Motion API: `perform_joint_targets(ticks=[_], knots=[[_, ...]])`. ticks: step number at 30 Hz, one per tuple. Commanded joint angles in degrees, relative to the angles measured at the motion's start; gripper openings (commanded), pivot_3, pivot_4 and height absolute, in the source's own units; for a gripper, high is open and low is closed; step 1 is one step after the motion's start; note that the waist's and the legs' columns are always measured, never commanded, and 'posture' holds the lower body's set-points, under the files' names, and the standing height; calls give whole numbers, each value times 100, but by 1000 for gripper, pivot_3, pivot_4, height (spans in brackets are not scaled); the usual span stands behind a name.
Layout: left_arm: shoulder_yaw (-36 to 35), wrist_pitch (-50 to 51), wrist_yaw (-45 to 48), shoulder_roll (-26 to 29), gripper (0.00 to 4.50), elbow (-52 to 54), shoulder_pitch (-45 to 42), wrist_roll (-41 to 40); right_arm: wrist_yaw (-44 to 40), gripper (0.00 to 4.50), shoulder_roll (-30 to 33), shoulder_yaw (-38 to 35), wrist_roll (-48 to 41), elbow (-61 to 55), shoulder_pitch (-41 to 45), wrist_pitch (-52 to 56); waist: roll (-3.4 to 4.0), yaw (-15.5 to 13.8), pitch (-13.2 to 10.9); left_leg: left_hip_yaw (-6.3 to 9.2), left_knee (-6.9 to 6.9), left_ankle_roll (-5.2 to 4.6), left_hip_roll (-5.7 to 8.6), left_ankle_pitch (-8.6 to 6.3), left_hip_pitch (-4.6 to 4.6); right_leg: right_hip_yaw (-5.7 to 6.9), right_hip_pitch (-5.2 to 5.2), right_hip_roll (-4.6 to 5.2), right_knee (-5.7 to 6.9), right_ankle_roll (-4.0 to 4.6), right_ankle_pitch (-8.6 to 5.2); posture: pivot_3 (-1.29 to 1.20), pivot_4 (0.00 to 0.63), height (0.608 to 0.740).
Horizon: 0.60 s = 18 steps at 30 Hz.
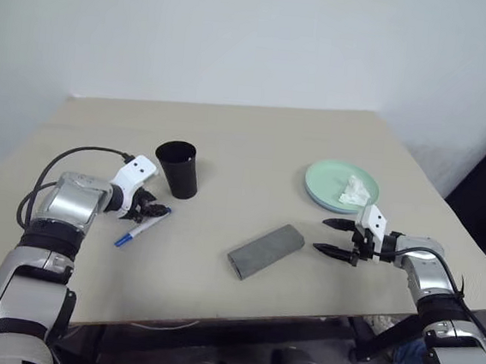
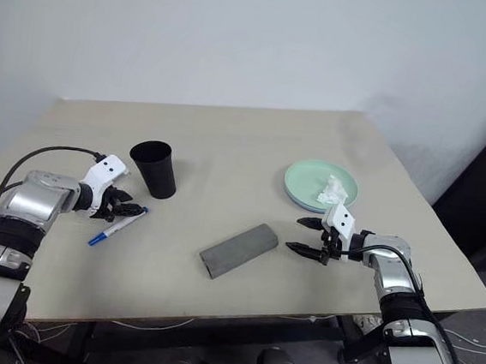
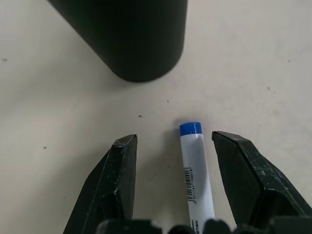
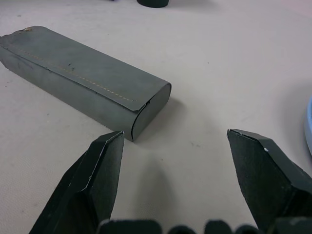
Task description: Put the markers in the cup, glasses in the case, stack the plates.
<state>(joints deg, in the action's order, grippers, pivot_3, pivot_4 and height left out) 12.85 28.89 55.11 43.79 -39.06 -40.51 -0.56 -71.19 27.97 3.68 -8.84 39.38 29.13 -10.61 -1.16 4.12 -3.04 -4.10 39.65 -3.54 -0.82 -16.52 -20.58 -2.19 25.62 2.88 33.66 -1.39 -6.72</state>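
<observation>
My left gripper closes on the marker now, since its fingers are beside the marker's white body below its blue end and closing now would catch the marker.
A white marker (image 1: 141, 226) with blue ends lies on the table, just in front and to the left of the black cup (image 1: 177, 169). My left gripper (image 1: 150, 210) is lowered over the marker's end nearest the cup. Its fingers are open, one on each side of the barrel (image 3: 196, 170), not pressing it. The grey case (image 1: 266, 250) lies shut at the table's middle front. My right gripper (image 1: 332, 238) stands open just to its right, pointing at the case's end (image 4: 146, 105). A mint green plate (image 1: 329, 177) sits on a light blue rim (image 4: 308, 126). The glasses are out of view.
A crumpled white tissue (image 1: 354, 191) lies on the green plate. The table's front edge (image 1: 213, 317) runs close below the case and both arms. A black cable (image 1: 82, 154) loops from my left wrist.
</observation>
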Motion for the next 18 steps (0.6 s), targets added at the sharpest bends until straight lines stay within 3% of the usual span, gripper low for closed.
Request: perform_joint_targets(ticks=[1,9,12,17,18], knots=[[78,-296,112,-32,2540,-295,-268,249,19,3664,20,-59,-38,-63,164,-110,0,0,0,0,0,0,0,0,0,0,0,0,0,0,0,0,0,740],[133,-616,227,-126,2540,-777,-396,512,-418,3664,7,-229,-559,-367,135,411,-1,0,0,1,1,-1,-1,0,1,-3,-1,0,1,0,0,0,0,740],[156,-698,263,-157,1969,-868,-399,598,-472,3664,27,-246,-609,-410,146,520,-1,0,1,2,2,-1,-1,1,4,-5,-2,0,3,0,0,0,0,740],[155,-776,287,-187,235,-936,-414,648,-455,3664,38,-254,-626,-402,174,550,0,0,1,2,7,-1,-5,1,8,-5,-4,0,8,0,0,0,0,740],[149,-783,290,-187,135,-936,-417,653,-447,3664,40,-256,-619,-392,181,541,0,0,1,2,8,-1,-5,1,9,-6,-4,0,9,0,0,0,0,740]])
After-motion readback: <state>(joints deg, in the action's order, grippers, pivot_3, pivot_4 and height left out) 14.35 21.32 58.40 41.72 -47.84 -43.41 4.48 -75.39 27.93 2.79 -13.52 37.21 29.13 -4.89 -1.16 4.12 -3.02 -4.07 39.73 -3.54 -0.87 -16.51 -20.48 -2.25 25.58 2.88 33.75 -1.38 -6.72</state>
